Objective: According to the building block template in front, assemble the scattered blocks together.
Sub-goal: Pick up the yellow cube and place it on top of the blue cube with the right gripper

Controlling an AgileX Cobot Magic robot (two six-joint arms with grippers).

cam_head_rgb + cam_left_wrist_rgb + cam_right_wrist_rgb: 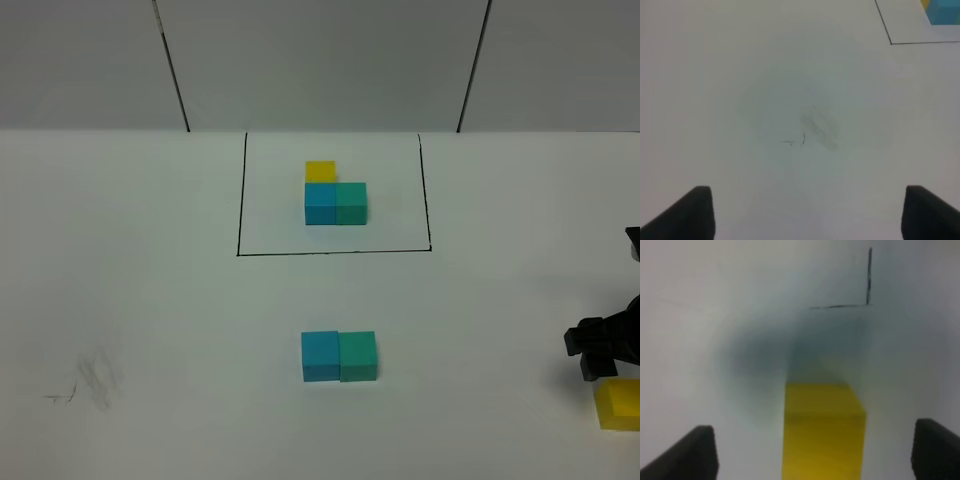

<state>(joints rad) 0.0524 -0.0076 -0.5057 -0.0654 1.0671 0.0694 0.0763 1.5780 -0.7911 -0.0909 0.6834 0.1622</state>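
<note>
I should complete the template beside the blue and teal cubes, so my right gripper should next grab the yellow cube (618, 404) by its opposite sides.
The building block template (335, 195) sits inside a thin black rectangle at the back: a yellow cube behind a blue one, with a teal-green cube to the blue one's right. Of the scattered blocks, the sky-blue cube (320, 356) and the teal-green cube (358, 356) stand side by side, touching, in the middle front. The yellow cube (618, 404) lies at the far right edge. My right gripper (597, 352) hovers just behind it. In the right wrist view the yellow cube (822, 430) lies between the wide-apart fingers of the right gripper (815, 455), with gaps on both sides. My left gripper (805, 212) is open over bare table.
Grey pencil smudges (85, 385) mark the white table at the front left, and the smudges (812, 130) lie under the left gripper. A corner of the black rectangle (890, 43) shows in the left wrist view. A separate short L-shaped black mark (867, 304) shows in the right wrist view.
</note>
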